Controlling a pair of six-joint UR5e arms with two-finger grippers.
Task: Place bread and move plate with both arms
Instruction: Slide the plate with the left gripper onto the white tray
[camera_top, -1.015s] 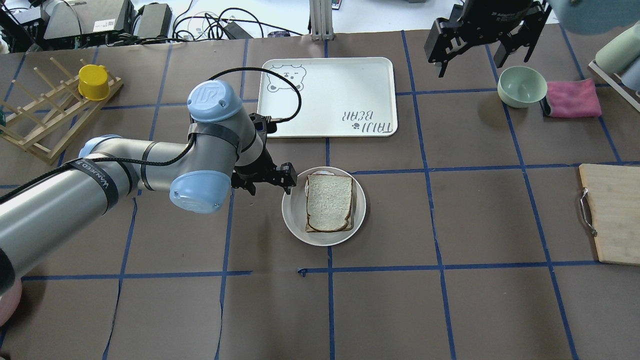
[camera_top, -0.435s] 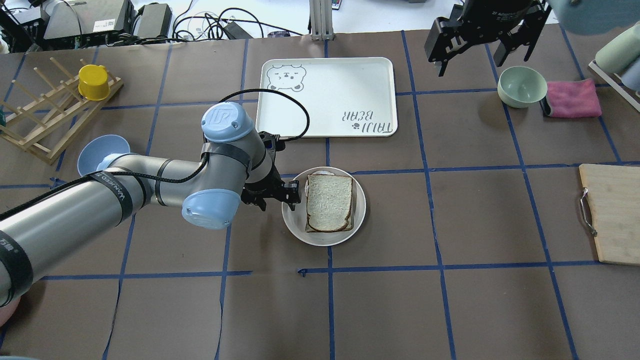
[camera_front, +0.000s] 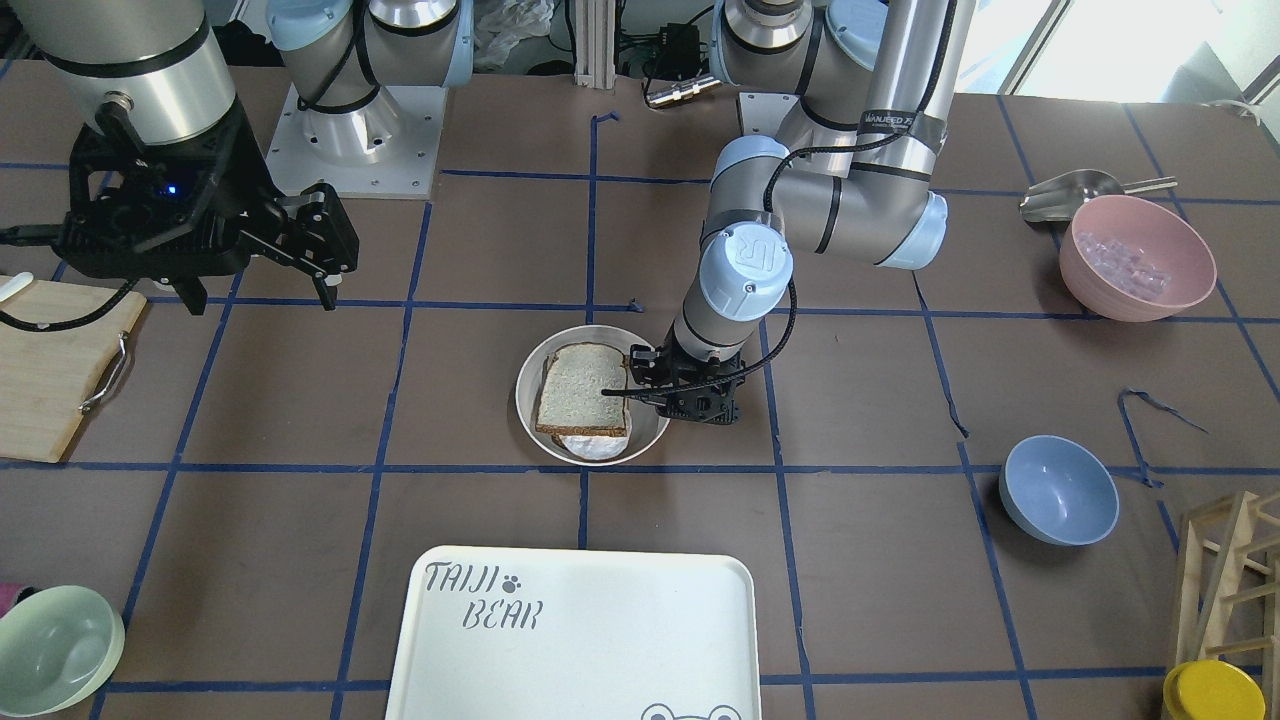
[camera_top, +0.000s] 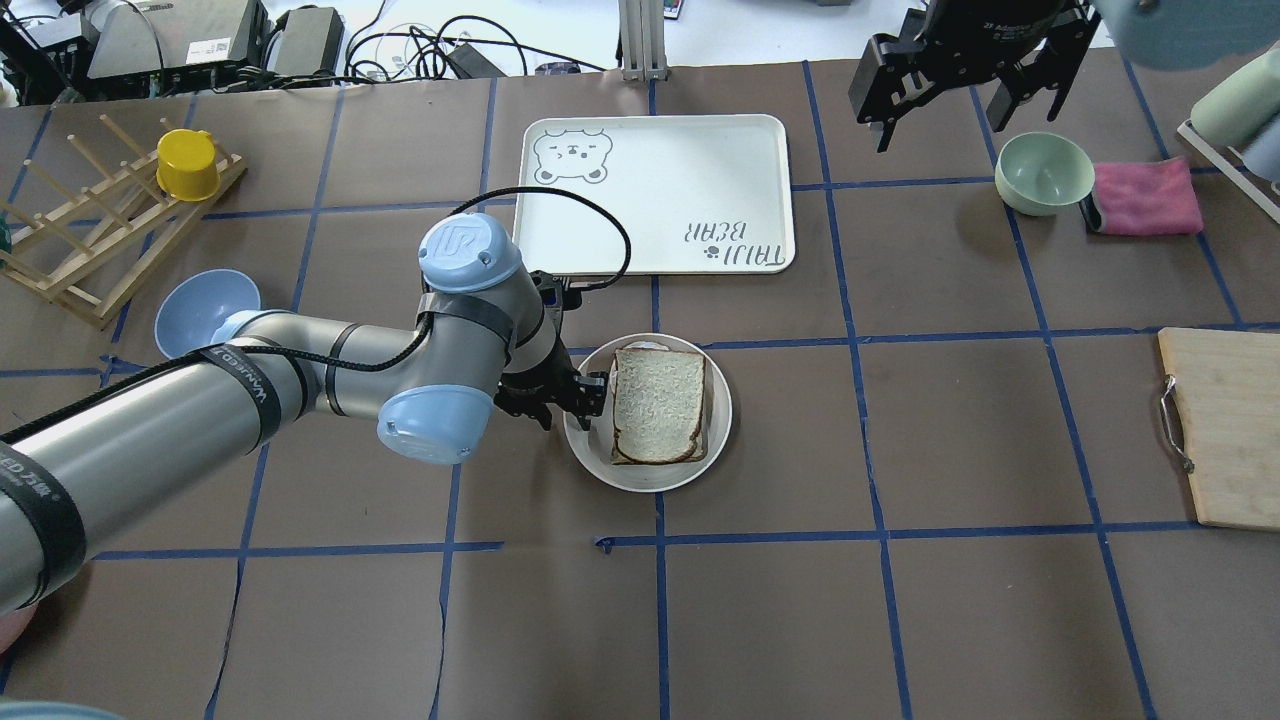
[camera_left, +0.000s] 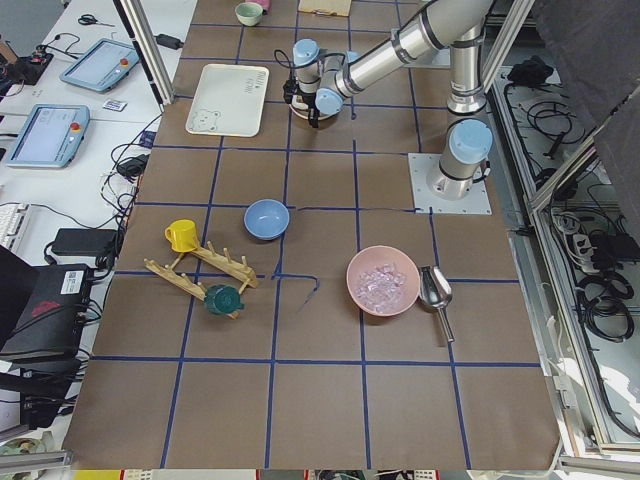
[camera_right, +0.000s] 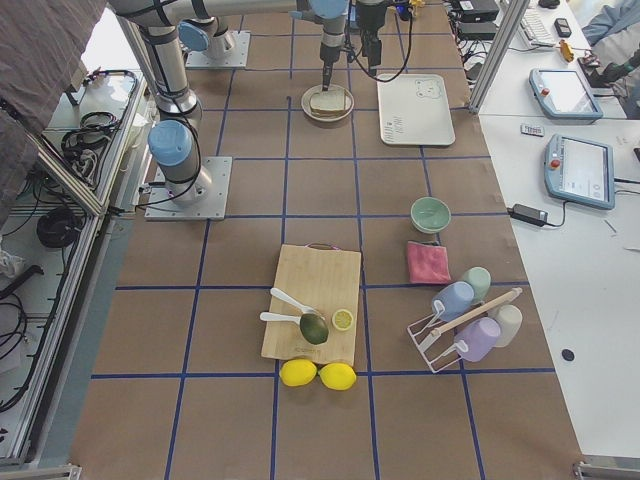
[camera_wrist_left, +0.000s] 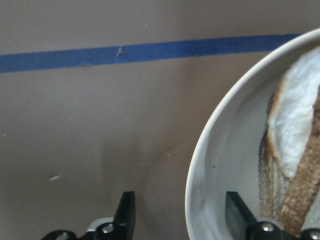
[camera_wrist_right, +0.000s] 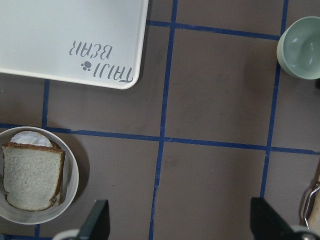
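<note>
My left gripper will next grab the plate by its rim (camera_wrist_left: 196, 165). Then it can move the plate with the bread onto the tray.
The bread (camera_top: 657, 403) lies flat on the round cream plate (camera_top: 590, 440) at the table's middle, on top of a second slice whose egg white (camera_top: 640, 346) peeks out at the far side. My left gripper (camera_top: 585, 395) is low at the plate's left rim and open. In the left wrist view its fingers (camera_wrist_left: 125, 215) straddle the plate's rim (camera_wrist_left: 200, 165), one outside and one inside next to the bread's crust (camera_wrist_left: 300, 200). My right gripper (camera_top: 940, 130) hangs high over the far right, open and empty, with the plate (camera_wrist_right: 70, 165) far below it.
The white TAIJI BEAR tray (camera_top: 660, 190) lies just beyond the plate. A green bowl (camera_top: 1043, 172) and pink cloth (camera_top: 1145, 197) sit far right, a cutting board (camera_top: 1225, 430) at the right edge. A blue bowl (camera_top: 205, 308) and a wooden rack (camera_top: 90, 250) stand left.
My left arm has swung right and toward the plate, bringing its gripper from beside the plate's far-left edge to its left rim. The blue bowl is uncovered. The right arm has not moved.
</note>
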